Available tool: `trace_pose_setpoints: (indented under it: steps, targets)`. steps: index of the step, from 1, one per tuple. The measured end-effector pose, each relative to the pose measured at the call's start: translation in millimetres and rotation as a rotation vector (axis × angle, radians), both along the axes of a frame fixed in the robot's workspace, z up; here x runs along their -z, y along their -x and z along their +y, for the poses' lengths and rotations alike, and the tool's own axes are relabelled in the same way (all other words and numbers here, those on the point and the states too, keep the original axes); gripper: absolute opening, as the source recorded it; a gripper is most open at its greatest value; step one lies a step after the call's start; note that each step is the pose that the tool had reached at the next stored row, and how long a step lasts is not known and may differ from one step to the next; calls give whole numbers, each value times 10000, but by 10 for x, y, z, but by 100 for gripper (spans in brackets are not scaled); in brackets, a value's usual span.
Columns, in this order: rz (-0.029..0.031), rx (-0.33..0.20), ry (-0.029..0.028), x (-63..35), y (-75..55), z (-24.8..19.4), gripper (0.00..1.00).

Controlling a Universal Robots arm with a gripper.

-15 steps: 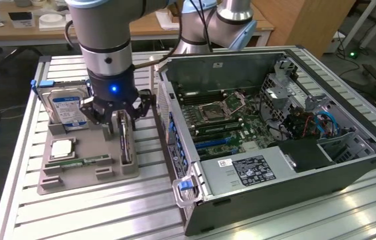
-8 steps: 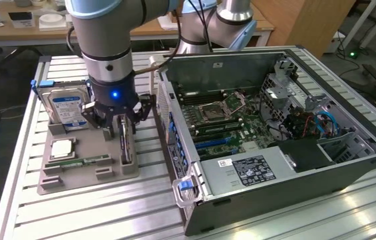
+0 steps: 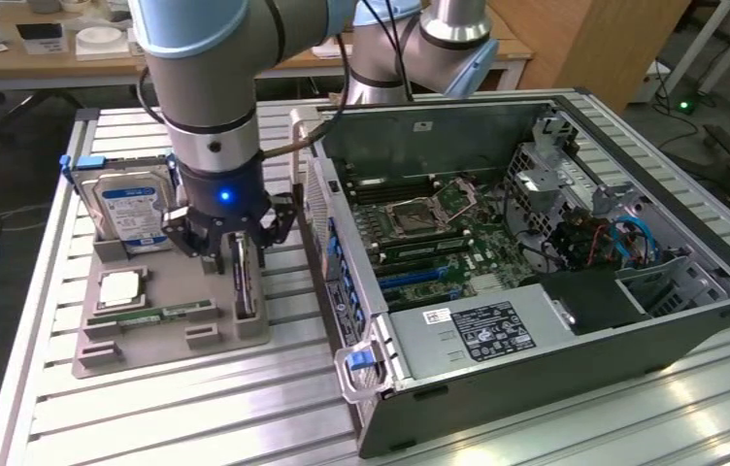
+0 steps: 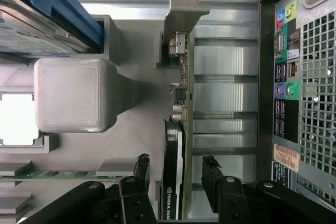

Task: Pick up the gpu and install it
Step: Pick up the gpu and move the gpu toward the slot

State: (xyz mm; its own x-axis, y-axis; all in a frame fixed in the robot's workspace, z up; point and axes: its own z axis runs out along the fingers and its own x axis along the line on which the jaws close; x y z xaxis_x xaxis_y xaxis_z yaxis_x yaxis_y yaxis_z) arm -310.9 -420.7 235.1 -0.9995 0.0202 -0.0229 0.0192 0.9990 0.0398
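Observation:
My gripper should next take hold of the GPU by its flat black cooler section (image 3: pixel 245 279) to install it, since connectors stick out near the GPU's bracket end.
The gpu (image 3: pixel 246 283) stands on its edge in a slot of the grey holder tray (image 3: pixel 158 342), to the exterior view's left of the open computer case (image 3: pixel 534 243). In the wrist view the gpu (image 4: pixel 172 145) is a thin card with a black face, and its silver end bracket (image 4: pixel 184 9) points away from me. My gripper (image 3: pixel 238 254) hangs straight above it. The gripper (image 4: pixel 176 162) is open and straddles the card. One black finger (image 4: pixel 140 170) stands on each side, with a gap between each finger and the card.
On the same tray stand a hard drive (image 3: pixel 132 209) with a blue label, a processor chip (image 3: pixel 119 288) and a memory stick (image 3: pixel 158 313). The case's motherboard (image 3: pixel 443 243) lies exposed. The case's rear port panel (image 4: pixel 286 77) is close beside the card. Everything rests on a slatted aluminium table (image 3: pixel 210 417).

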Motion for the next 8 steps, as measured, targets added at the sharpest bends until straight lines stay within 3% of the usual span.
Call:
trace_pose_setpoints:
  steps: [8]
  targets:
    - [2,133,0,108,-9,7,53]
